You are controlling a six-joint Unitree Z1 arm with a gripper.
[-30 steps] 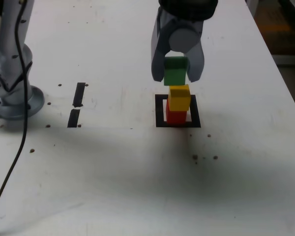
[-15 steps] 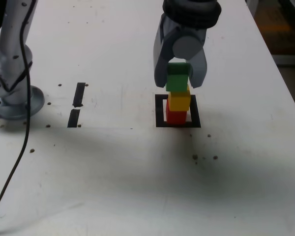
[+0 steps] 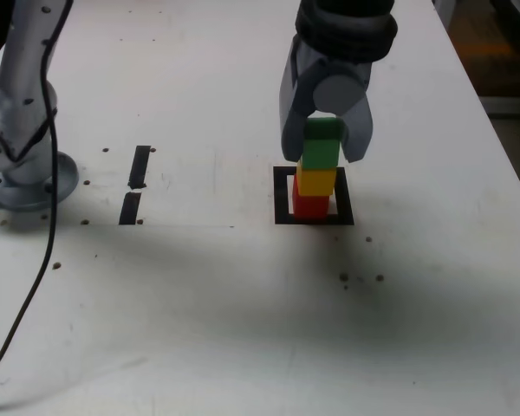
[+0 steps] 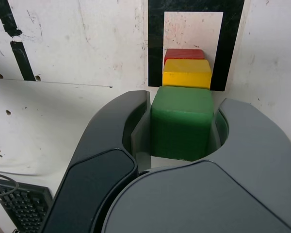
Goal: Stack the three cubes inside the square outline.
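Observation:
The green cube's lower edge is over the yellow cube (image 3: 315,180) in the exterior view, so it would stand and my gripper should open.
A red cube (image 3: 310,206) stands inside the black square outline (image 3: 282,196), and a yellow cube (image 3: 315,180) sits on top of it. The green cube (image 3: 321,143) rests on or just over the yellow one, held between the grey jaws of my gripper (image 3: 324,141), which is shut on it. In the wrist view the green cube (image 4: 182,121) fills the gap between the jaws, with the yellow cube (image 4: 186,73), the red cube (image 4: 184,53) and the square outline (image 4: 155,43) beyond it.
Two short black tape strips (image 3: 135,184) lie at the exterior view's left, near the arm's grey base (image 3: 17,165). A black cable (image 3: 36,260) trails down from the base. Small dark specks dot the white table (image 3: 243,312).
My gripper has lowered with the green cube and shifted slightly to the exterior view's right, bringing the cube from above the stack down onto the yellow cube.

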